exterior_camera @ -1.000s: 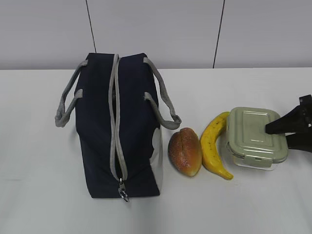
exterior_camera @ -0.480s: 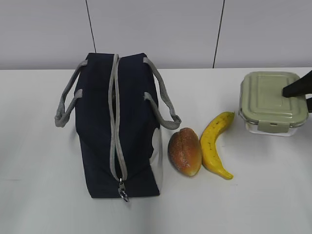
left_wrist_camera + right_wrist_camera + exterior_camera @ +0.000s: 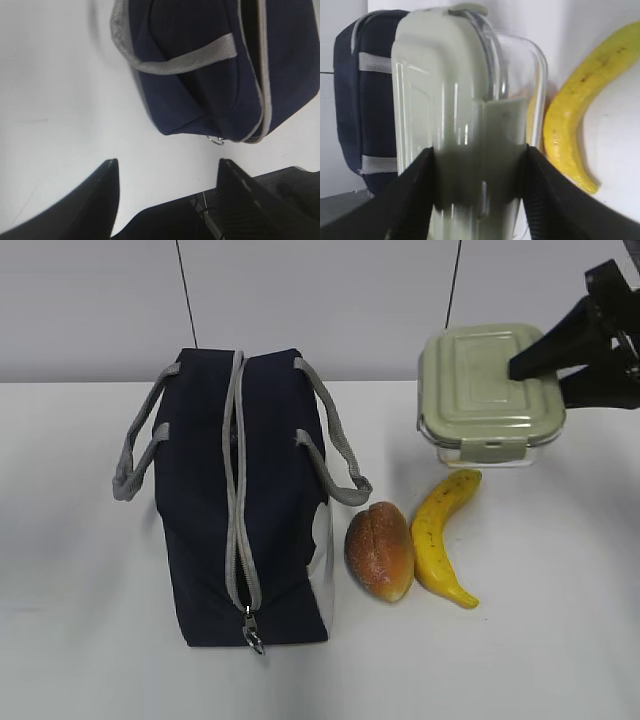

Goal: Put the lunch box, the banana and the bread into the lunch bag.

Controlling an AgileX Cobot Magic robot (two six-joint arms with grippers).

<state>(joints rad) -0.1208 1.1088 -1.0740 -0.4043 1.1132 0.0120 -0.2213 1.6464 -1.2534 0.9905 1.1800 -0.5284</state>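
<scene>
My left gripper takes hold of the lunch bag by its side (image 3: 195, 470) beside the zipper next, to open the lunch bag (image 3: 240, 495) for packing.
My right gripper (image 3: 545, 375) is shut on the lunch box (image 3: 487, 390), sage-green lid and clear base, and holds it in the air above the table at the right; in the right wrist view the lunch box (image 3: 455, 120) sits between my fingers (image 3: 410, 195). The banana (image 3: 442, 537) and the bread (image 3: 380, 550) lie on the table right of the navy lunch bag (image 3: 240, 495), whose zipper looks mostly closed. The banana (image 3: 580, 115) and bag (image 3: 365, 95) also show behind the box. My left gripper (image 3: 165, 170) is open and empty over bare table near the bag's end (image 3: 220, 65).
The white table (image 3: 520, 660) runs to a grey wall (image 3: 320, 300) at the back. The bag's grey handles (image 3: 335, 450) hang out to both sides. The left arm is out of the exterior view.
My right gripper has lifted the lunch box off the table, up and toward the back, then leftward. The banana, bread and bag have not moved.
</scene>
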